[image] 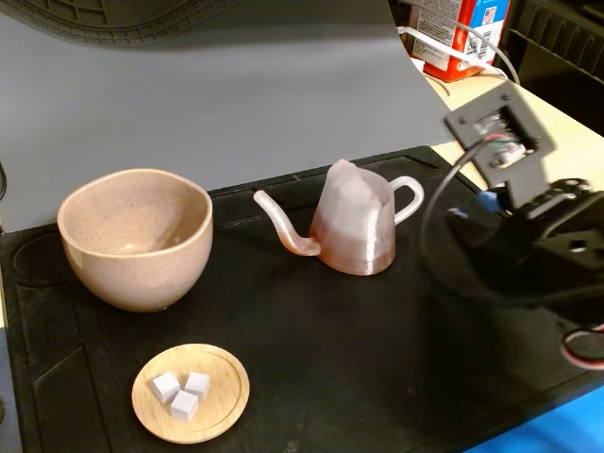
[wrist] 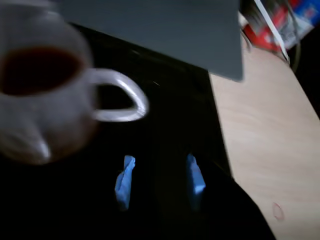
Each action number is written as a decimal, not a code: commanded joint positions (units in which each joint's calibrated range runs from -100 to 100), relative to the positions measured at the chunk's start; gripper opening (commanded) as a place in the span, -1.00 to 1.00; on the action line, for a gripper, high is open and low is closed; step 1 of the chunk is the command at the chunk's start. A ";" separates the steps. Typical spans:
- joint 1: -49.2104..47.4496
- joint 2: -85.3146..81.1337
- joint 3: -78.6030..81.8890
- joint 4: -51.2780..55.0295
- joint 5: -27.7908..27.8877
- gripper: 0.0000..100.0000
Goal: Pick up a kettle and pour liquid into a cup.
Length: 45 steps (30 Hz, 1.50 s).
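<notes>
The kettle will next be grabbed by its loop handle [image: 408, 198] with my gripper, to pour the liquid into the cup [image: 135, 236].
The kettle [image: 354, 226], a translucent pinkish-white cone, stands upright mid-mat with its spout pointing left and its loop handle [image: 408, 198] to the right. Reddish-brown liquid [image: 351, 247] fills its lower part. The beige speckled cup [image: 135, 236] stands apart at the left, and it looks empty. In the wrist view the kettle [wrist: 45, 115] is blurred at upper left, with dark liquid [wrist: 40, 70] inside and its handle [wrist: 122, 95] toward my gripper. My gripper [wrist: 160, 165] is open, its blue-padded fingers [wrist: 125, 182] short of the handle, holding nothing. The arm [image: 528, 236] is right of the kettle.
A small wooden dish [image: 226, 406] holding three white cubes lies at the mat's front left. The black mat [image: 330, 349] ends near the arm; pale wooden tabletop [wrist: 265, 150] lies to the right. A grey board [image: 236, 85] stands behind, with a red carton [image: 462, 33] at back right.
</notes>
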 commanded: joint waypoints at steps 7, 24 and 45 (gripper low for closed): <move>0.12 7.40 -10.28 -1.05 5.30 -0.71; -2.85 14.32 -19.17 -0.35 5.25 -0.56; -0.87 18.41 -25.71 -1.05 5.30 -0.57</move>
